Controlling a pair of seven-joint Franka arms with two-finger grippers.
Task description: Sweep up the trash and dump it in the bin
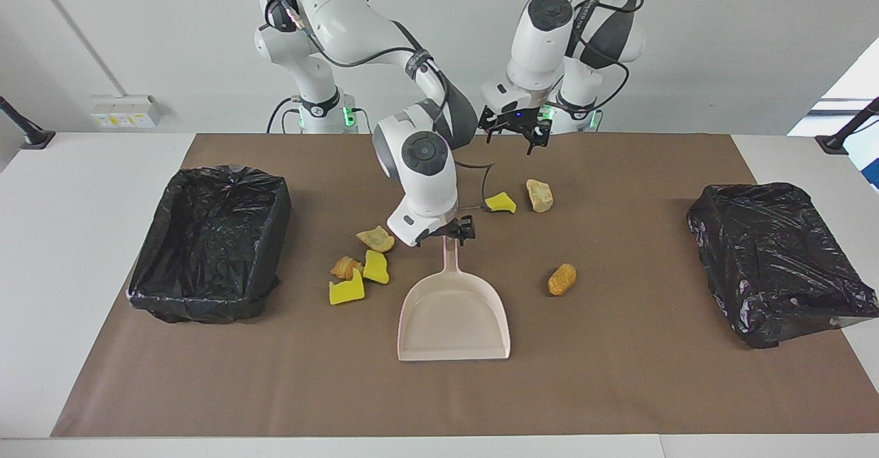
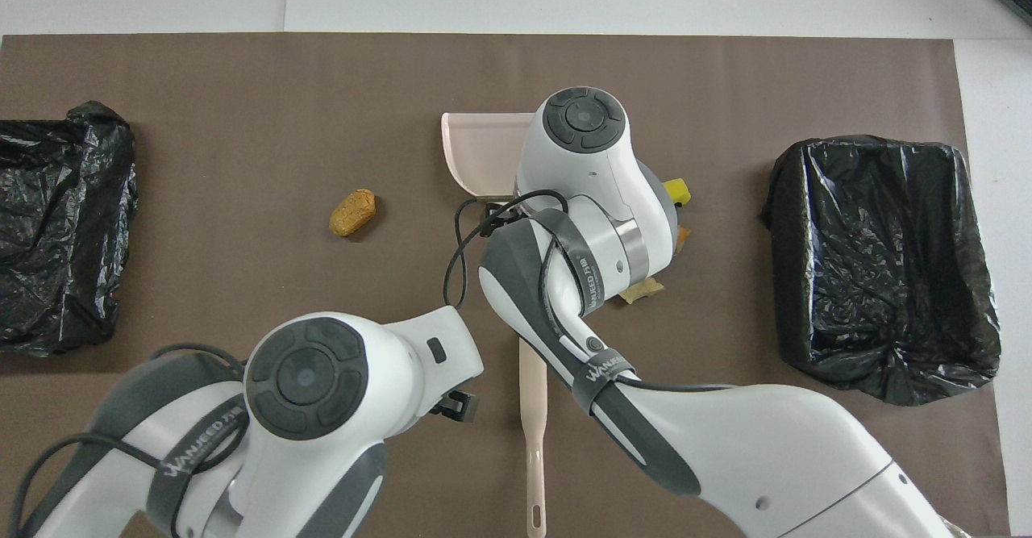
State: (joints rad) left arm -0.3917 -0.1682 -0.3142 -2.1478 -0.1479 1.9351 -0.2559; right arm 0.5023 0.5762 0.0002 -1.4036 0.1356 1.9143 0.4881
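My right gripper's fingers are around the handle's top [image 2: 497,199], behind the pale pink dustpan [image 2: 476,151], in the overhead view. My right gripper should close on it now.
Several scraps lie on the brown mat. A yellow chunk [image 1: 500,202] and a tan lump [image 1: 540,195] lie nearest the robots. An orange-brown lump [image 1: 562,279] [image 2: 352,212] lies alone toward the left arm's end. A tan lump [image 1: 376,239], an orange-brown lump [image 1: 345,266] and two yellow chunks [image 1: 375,266] [image 1: 347,292] cluster beside the pale pink dustpan [image 1: 453,314] [image 2: 476,151]. The dustpan lies flat. My right gripper [image 1: 457,230] is at the top of its handle. My left gripper [image 1: 518,132] [image 2: 459,405] is open and empty, raised over the mat's edge by the robots.
A black-bag-lined bin [image 1: 206,245] [image 2: 879,264] stands toward the right arm's end. A second one [image 1: 769,259] [image 2: 56,223] stands toward the left arm's end. A long pale handle [image 2: 532,441] runs from under the right arm toward the robots; I cannot tell what it belongs to.
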